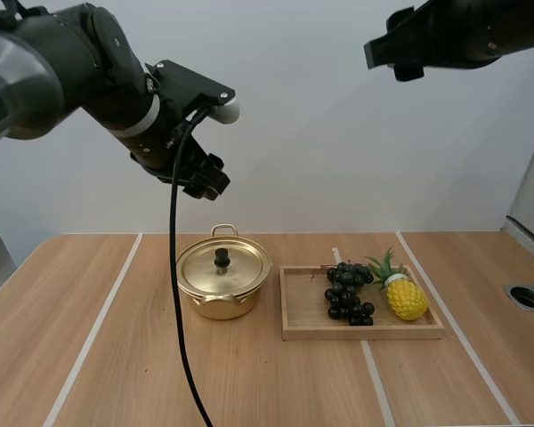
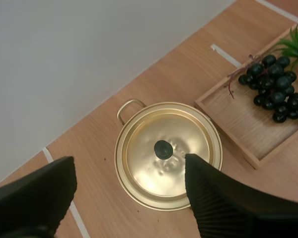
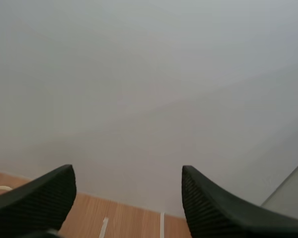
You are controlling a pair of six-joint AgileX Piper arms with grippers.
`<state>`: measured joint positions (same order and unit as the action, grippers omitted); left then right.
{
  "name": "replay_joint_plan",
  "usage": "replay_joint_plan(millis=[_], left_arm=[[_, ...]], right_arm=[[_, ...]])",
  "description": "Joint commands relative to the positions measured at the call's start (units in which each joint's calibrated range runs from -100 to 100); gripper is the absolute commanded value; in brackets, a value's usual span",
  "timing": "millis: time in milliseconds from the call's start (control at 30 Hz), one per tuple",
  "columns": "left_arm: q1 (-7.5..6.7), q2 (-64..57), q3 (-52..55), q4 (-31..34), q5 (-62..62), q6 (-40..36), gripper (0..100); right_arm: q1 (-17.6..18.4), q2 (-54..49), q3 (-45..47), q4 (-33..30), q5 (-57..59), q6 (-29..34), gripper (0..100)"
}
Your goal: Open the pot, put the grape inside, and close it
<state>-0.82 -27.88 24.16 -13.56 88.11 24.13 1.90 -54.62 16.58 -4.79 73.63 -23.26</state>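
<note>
The lid is wider than the left gripper's fingers can open, so the left gripper next needs to grab the lid by the narrow black knob [image 1: 222, 258] to open the pot.
A gold pot [image 1: 223, 283] stands at the table's middle with its lid [image 1: 223, 265] on; the lid has a black knob [image 1: 222, 258]. From the left wrist the same pot [image 2: 168, 154] and knob [image 2: 163, 149] lie straight below. My left gripper [image 1: 206, 181] hangs high above the pot, open [image 2: 129, 198], its fingers [image 2: 223, 198] wide apart. To the pot's right a bunch of dark grapes [image 1: 348, 292] lies in a wooden tray [image 1: 303, 307]; the grapes [image 2: 278, 89] also lie beside the pot. My right gripper [image 1: 392, 53] is raised far up at the back right, open [image 3: 126, 208], facing the wall.
A yellow toy pineapple [image 1: 404, 294] lies in the tray to the right of the grapes. A round grommet hole [image 1: 527, 297] sits in the table's right edge. White tape lines [image 1: 98, 329] run across the wooden table.
</note>
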Motion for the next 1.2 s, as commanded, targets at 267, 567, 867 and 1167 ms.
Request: replay_joint_plan(millis=[267, 567, 867, 1167], left_arm=[[-0.02, 12.41, 0.36, -2.62, 3.24, 7.97, 100], [-0.02, 19.68, 0.36, -2.51, 2.65, 11.89, 100], [-0.39, 23.30, 0.22, -2.22, 0.17, 13.80, 100], [-2.76, 24.27, 0.22, -0.48, -2.27, 13.90, 100]], right_arm=[[0.09, 6.48, -0.22, 0.68, 11.70, -0.60, 100], [-2.39, 6.49, -0.22, 6.80, 16.34, -0.60, 100], [-2.39, 6.49, -0.22, 7.71, 11.97, -0.60, 100], [-2.39, 8.29, -0.22, 9.21, 26.03, -9.02, 100]])
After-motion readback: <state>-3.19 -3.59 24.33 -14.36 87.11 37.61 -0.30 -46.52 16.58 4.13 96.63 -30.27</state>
